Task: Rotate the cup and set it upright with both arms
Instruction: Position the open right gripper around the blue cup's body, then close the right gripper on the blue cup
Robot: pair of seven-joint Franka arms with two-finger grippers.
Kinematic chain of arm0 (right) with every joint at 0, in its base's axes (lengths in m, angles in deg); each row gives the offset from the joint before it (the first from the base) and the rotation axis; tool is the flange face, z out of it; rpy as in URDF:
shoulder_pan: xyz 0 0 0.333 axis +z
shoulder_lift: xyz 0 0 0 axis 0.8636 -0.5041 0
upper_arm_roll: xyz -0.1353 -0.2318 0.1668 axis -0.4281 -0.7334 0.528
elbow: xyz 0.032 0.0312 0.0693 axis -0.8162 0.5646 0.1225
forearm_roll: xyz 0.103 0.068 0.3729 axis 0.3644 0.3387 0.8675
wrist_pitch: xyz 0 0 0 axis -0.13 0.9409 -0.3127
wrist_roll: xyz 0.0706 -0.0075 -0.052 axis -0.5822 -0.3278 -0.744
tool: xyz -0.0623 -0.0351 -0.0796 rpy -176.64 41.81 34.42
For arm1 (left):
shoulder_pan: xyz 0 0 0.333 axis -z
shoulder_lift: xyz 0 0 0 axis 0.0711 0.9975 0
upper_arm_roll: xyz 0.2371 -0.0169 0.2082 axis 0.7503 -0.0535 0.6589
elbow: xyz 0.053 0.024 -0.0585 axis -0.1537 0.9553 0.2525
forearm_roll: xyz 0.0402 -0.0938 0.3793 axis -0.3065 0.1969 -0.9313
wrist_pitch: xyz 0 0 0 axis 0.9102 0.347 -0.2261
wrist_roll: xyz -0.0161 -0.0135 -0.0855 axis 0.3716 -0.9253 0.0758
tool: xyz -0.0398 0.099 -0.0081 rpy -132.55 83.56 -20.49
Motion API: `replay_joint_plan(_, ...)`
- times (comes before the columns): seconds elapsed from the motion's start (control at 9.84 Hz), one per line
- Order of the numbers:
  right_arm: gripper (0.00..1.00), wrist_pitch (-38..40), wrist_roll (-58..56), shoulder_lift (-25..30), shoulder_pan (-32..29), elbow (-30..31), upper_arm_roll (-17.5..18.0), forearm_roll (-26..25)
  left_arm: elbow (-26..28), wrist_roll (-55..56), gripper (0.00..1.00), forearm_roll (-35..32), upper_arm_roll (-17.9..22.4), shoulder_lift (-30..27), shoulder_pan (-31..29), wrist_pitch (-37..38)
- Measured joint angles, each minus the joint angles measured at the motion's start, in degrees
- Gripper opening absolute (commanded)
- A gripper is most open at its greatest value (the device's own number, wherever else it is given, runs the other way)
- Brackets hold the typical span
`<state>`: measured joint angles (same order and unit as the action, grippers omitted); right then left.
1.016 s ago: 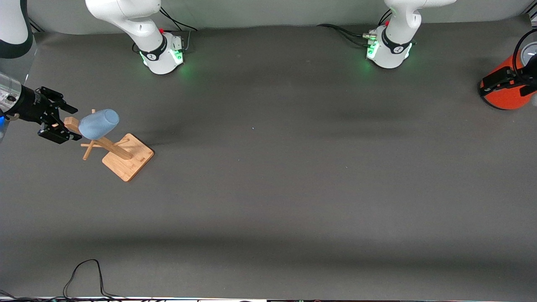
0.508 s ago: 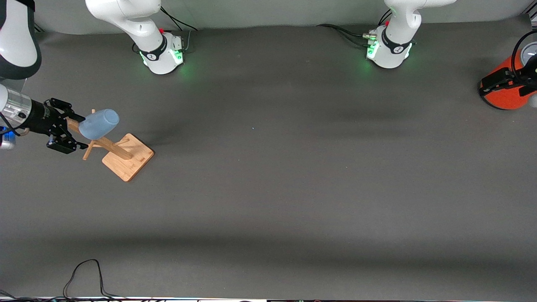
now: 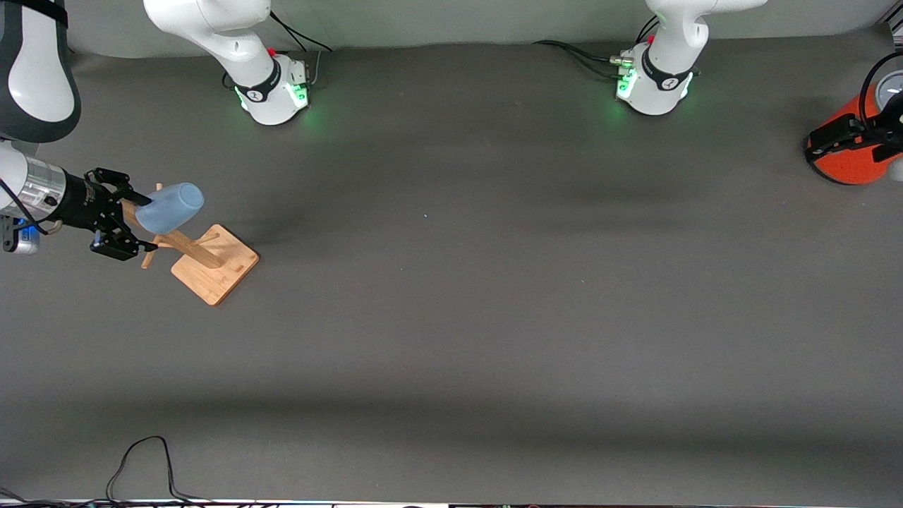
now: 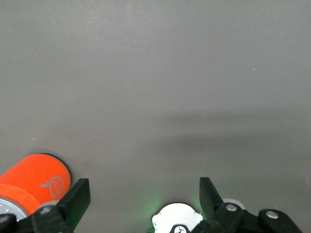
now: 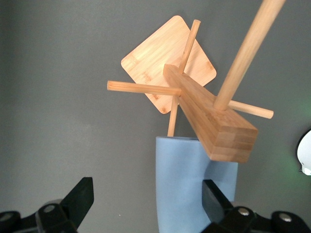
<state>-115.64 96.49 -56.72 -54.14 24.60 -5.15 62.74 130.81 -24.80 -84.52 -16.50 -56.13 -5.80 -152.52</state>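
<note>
My right gripper needs to move down about 3 cm to line up with the cup before it closes on the cup, because one finger overlaps the blue cup's side (image 3: 169,207).
The light-blue cup (image 3: 171,206) hangs tilted on a peg of a wooden rack (image 3: 215,264) at the right arm's end of the table. My right gripper (image 3: 143,224) is open at the cup's mouth end, one finger in front of it, not yet around it. In the right wrist view the cup (image 5: 189,189) sits partly behind the right-hand finger of the right gripper (image 5: 146,194), with the rack's post (image 5: 214,121) over it. My left gripper (image 3: 857,137) waits open and empty over the orange cylinder at the left arm's end; its wrist view shows the left gripper (image 4: 143,191) holding nothing.
The orange cylinder with a grey lid (image 3: 850,166) stands at the left arm's end of the table, also in the left wrist view (image 4: 34,182). A white arm base (image 4: 177,221) glows green. A black cable (image 3: 141,458) lies by the table's near edge.
My right gripper has moved in toward the cup, so its open fingers are now near it. The cup has shifted slightly. The left arm has not moved.
</note>
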Motion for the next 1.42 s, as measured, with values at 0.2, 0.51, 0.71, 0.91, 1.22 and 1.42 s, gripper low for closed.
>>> replay_joint_plan(0.2,1.0,0.4,0.0,0.8,0.0,0.1,0.1,0.0,0.2,0.0,1.0,0.0,0.0,0.0,0.0,0.0)
replay_joint_plan(0.51,1.0,3.9,0.0,2.8,0.0,0.3,0.1,0.0,0.4,0.0,1.0,0.0,0.0,0.0,0.0,0.0)
replay_joint_plan(0.71,1.0,4.5,0.0,2.7,0.0,1.2,0.2,0.0,0.4,0.0,1.0,0.0,0.0,0.0,0.0,0.2)
replay_joint_plan(0.91,1.0,4.3,0.0,1.6,0.0,1.9,0.4,0.0,0.4,0.1,1.0,0.0,0.0,0.0,0.0,0.2)
replay_joint_plan(1.22,0.86,4.1,0.0,-0.9,0.1,1.9,0.4,0.0,0.5,0.1,1.0,0.0,0.0,0.0,0.0,0.2)
replay_joint_plan(1.42,0.68,3.5,0.0,-1.5,0.1,1.9,0.4,0.0,0.5,0.1,1.0,0.0,0.0,0.0,0.0,0.2)
